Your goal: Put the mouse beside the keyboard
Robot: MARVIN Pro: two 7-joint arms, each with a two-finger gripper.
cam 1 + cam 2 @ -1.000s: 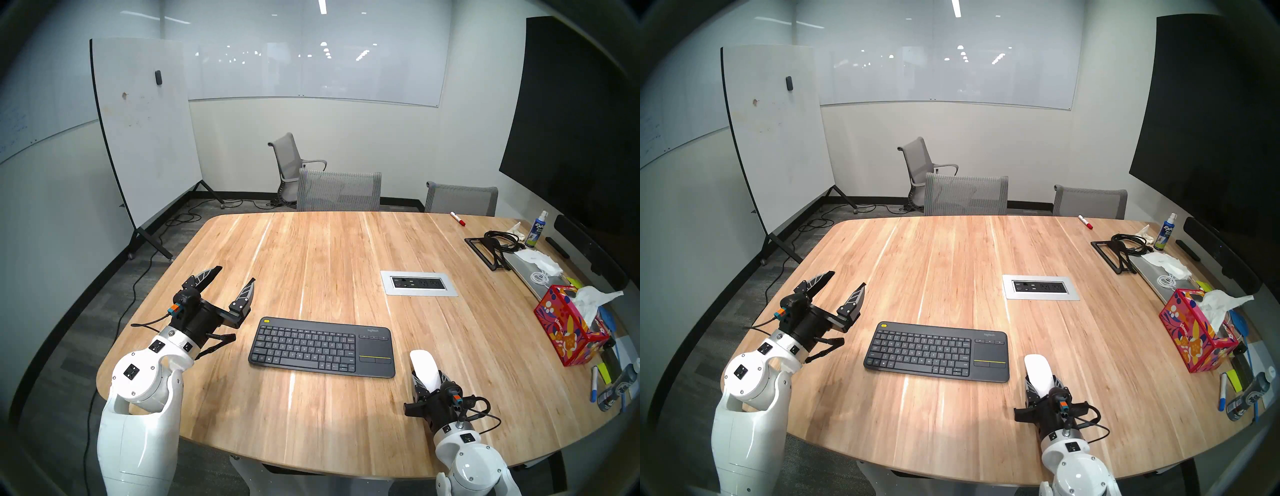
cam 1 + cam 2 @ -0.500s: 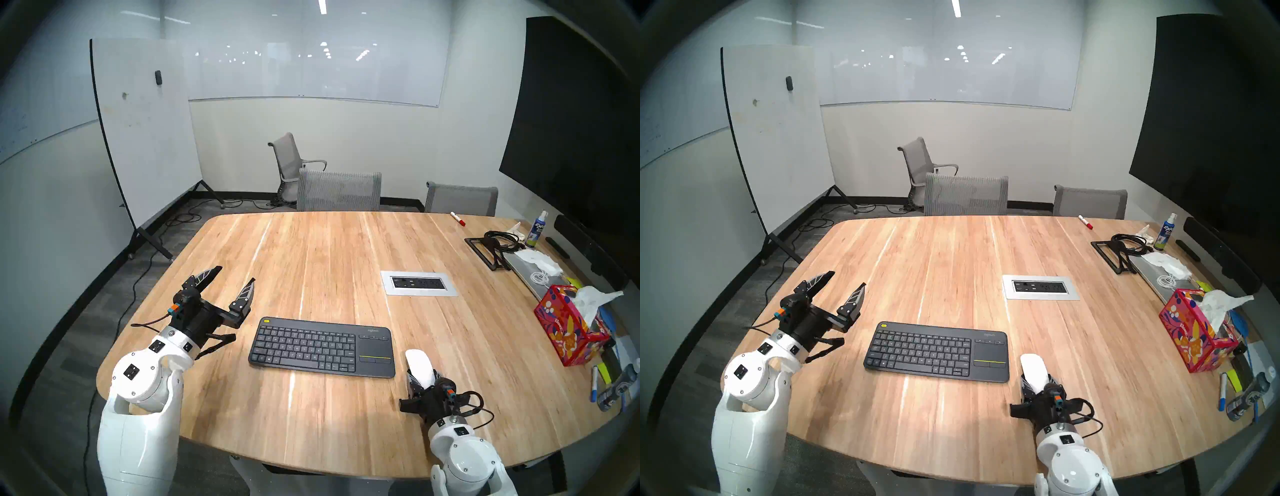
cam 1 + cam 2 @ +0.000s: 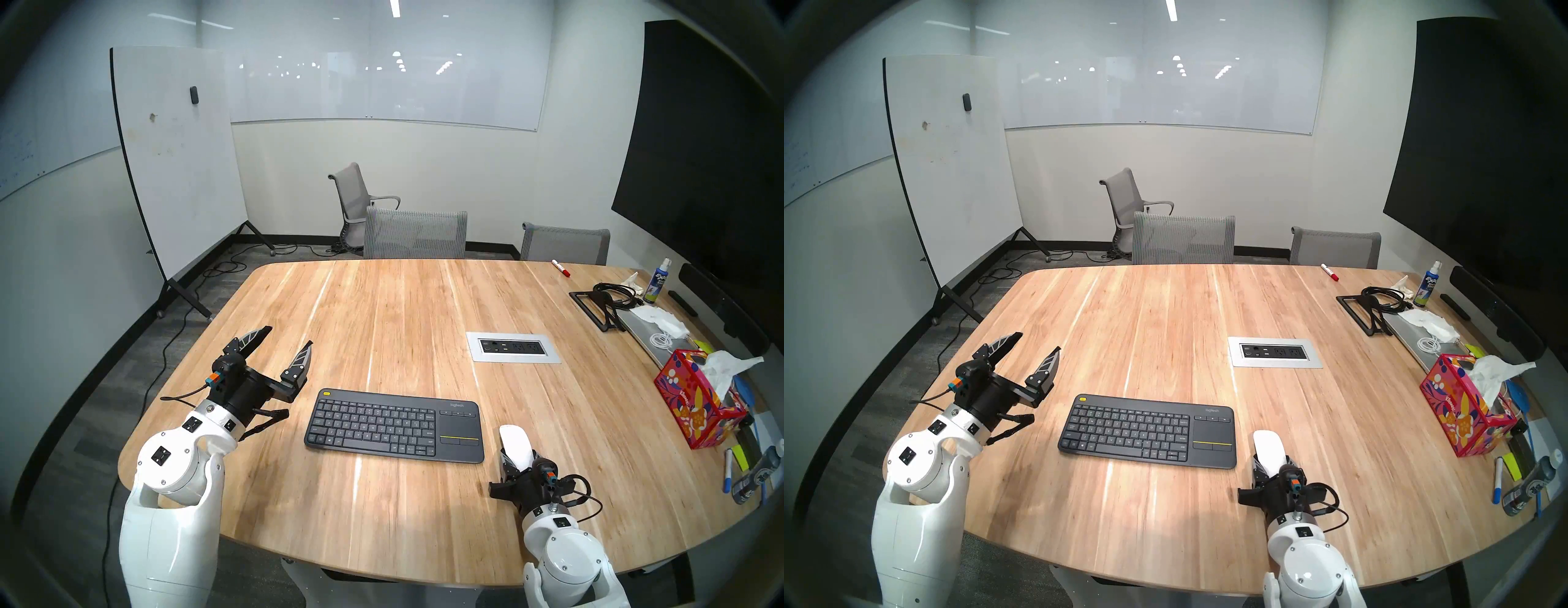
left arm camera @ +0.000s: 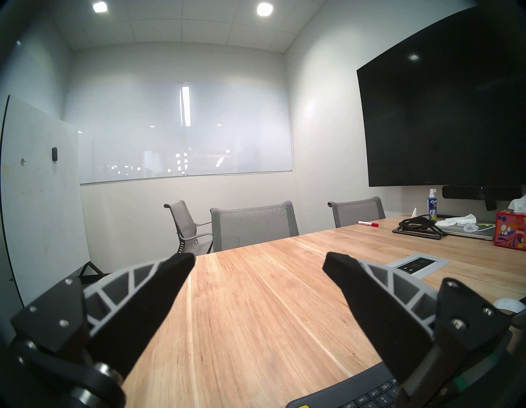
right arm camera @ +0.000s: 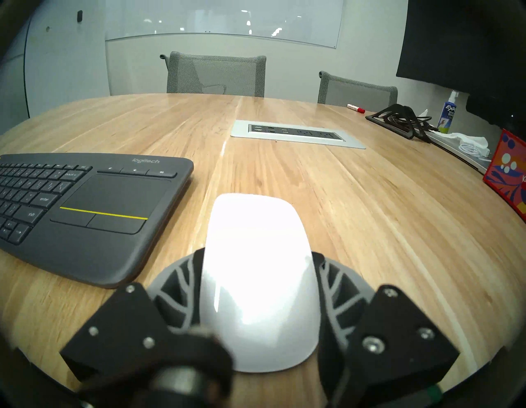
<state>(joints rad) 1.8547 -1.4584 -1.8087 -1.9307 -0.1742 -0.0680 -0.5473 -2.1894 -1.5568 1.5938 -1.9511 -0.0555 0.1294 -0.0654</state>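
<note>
The white mouse [image 3: 514, 441] is low on the tabletop beside the keyboard's touchpad end. My right gripper should open now.
The glossy white mouse [image 3: 514, 441] [image 5: 257, 267] is clamped at its rear between the fingers of my right gripper [image 3: 521, 460] [image 5: 259, 255], which is shut on it. It sits low over the wooden table [image 3: 403, 322], just right of the touchpad end of the dark grey keyboard [image 3: 394, 424] [image 5: 85, 205], with a narrow gap between them. Whether the mouse touches the table is unclear. My left gripper [image 3: 288, 337] [image 4: 259, 260] hovers open and empty off the keyboard's left end.
A silver socket panel [image 3: 513, 347] is set into the table behind the mouse. Along the right edge are a red tissue box [image 3: 695, 412], a laptop [image 3: 649, 339], a black stand with cables [image 3: 602, 305], a spray bottle [image 3: 655, 282] and a red marker [image 3: 560, 268].
My right gripper has carried the mouse slightly left, closer to the keyboard's right end. The left arm has not moved.
</note>
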